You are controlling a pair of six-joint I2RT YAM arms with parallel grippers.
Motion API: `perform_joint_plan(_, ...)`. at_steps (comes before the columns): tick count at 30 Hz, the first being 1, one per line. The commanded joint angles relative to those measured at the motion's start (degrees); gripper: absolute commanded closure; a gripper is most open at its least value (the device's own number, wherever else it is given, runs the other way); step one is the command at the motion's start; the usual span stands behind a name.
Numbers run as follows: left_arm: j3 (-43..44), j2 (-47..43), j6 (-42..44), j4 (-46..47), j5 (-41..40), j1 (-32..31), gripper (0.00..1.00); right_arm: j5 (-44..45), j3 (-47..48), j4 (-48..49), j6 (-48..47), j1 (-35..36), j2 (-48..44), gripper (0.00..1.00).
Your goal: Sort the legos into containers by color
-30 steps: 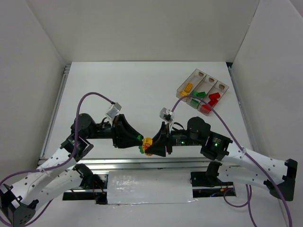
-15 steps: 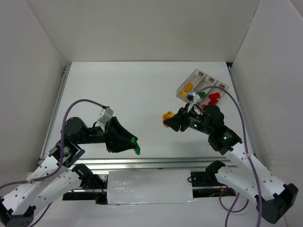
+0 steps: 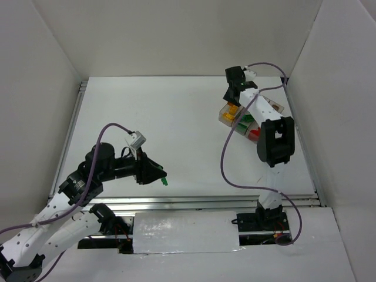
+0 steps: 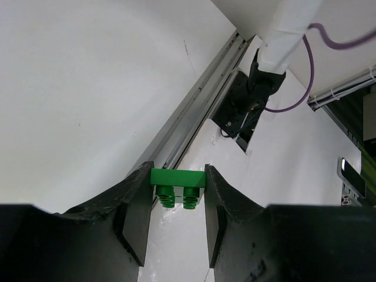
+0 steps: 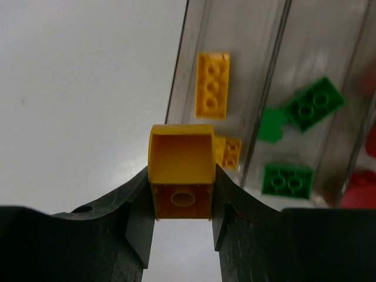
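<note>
I need to move the rounded yellow lego toward the far end of the tray's section with my right gripper before I release it, because the lego hangs over the tray's rim.
My left gripper (image 3: 162,178) hangs high over the table's near left, shut on a small green lego (image 4: 177,178) with its studs facing down (image 3: 165,181). My right gripper (image 3: 231,100) reaches to the far right and is shut on a rounded yellow lego (image 5: 181,176) at the left edge of the containers (image 3: 274,107), a clear tray of three compartments (image 5: 252,35). The left compartment holds two yellow legos (image 5: 212,85), the middle one green legos (image 5: 288,179), and red legos (image 5: 359,191) show in the right one.
White walls enclose the table on three sides. A metal rail (image 4: 194,100) runs along the near edge beside my left gripper. Purple cables (image 3: 226,158) loop off both arms.
The grippers were together at the near middle with joined bricks. They pulled apart: the right arm swung far right over the tray with the yellow one, the left drew back with the green one.
</note>
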Motion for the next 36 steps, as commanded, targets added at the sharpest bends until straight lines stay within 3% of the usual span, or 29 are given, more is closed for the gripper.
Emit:
perform_joint_plan(1,2.15,-2.10,1.40,0.00,-1.39,-0.52,1.00,8.12,13.69,-7.83,0.03,-2.24,7.05,1.00)
perform_joint_plan(4,1.89,-2.02,1.31,0.61,-0.68,-0.60,1.00,5.32,20.29,-8.62,-1.20,-4.52,12.07,0.95)
perform_joint_plan(9,2.06,-1.57,1.40,0.43,-0.94,-0.60,1.00,5.66,25.57,-9.68,-1.73,-5.85,16.20,0.76)
perform_joint_plan(10,1.98,-1.66,1.23,0.61,-0.86,-0.60,1.00,5.22,25.75,-9.42,-2.08,-5.85,16.38,0.48)
perform_joint_plan(11,1.71,-1.66,1.05,0.88,-0.94,-0.60,1.00,5.13,25.92,-9.15,-2.60,-5.85,16.21,0.34)
perform_joint_plan(12,1.54,-1.66,0.70,1.23,-1.29,-0.60,1.00,4.78,26.01,-8.72,-3.04,-5.85,16.04,0.31)
perform_joint_plan(16,1.27,-1.22,-0.01,1.75,-2.44,-0.69,1.00,3.99,24.44,-7.66,-3.57,-5.76,13.05,0.00)
perform_joint_plan(19,1.27,-0.70,-0.71,2.98,-2.79,-0.60,1.00,0.06,22.15,-8.45,-3.93,-5.50,7.10,0.00)
perform_joint_plan(21,1.18,-0.26,-2.02,4.39,-2.88,-0.60,1.00,-5.38,14.01,-4.70,-5.41,-4.62,1.74,0.00)
perform_joint_plan(23,1.01,0.01,-3.52,7.81,-2.35,-0.52,1.00,-26.68,-0.39,1.01,-10.42,-3.13,-8.98,0.00)
perform_joint_plan(25,1.27,0.71,-4.48,11.31,-2.09,-0.43,1.00,-44.35,-18.17,13.48,-11.57,-1.55,-20.28,0.00)
perform_joint_plan(26,1.62,0.97,-5.27,12.12,-1.22,-0.25,1.00,-59.75,-23.76,24.14,-10.70,-1.02,-24.09,0.00)
perform_joint_plan(29,3.29,3.34,-6.33,15.02,1.67,0.18,1.00,-79.70,-40.49,42.10,-5.26,4.06,-35.18,0.00)
perform_joint_plan(33,4.44,5.54,-8.78,19.93,7.22,0.45,1.00,-81.00,-48.15,43.75,-7.00,16.10,-46.34,0.01)
perform_joint_plan(36,3.74,6.51,-11.68,25.21,10.82,0.63,1.00,-81.88,-52.11,51.12,-1.92,22.44,-50.49,0.00)
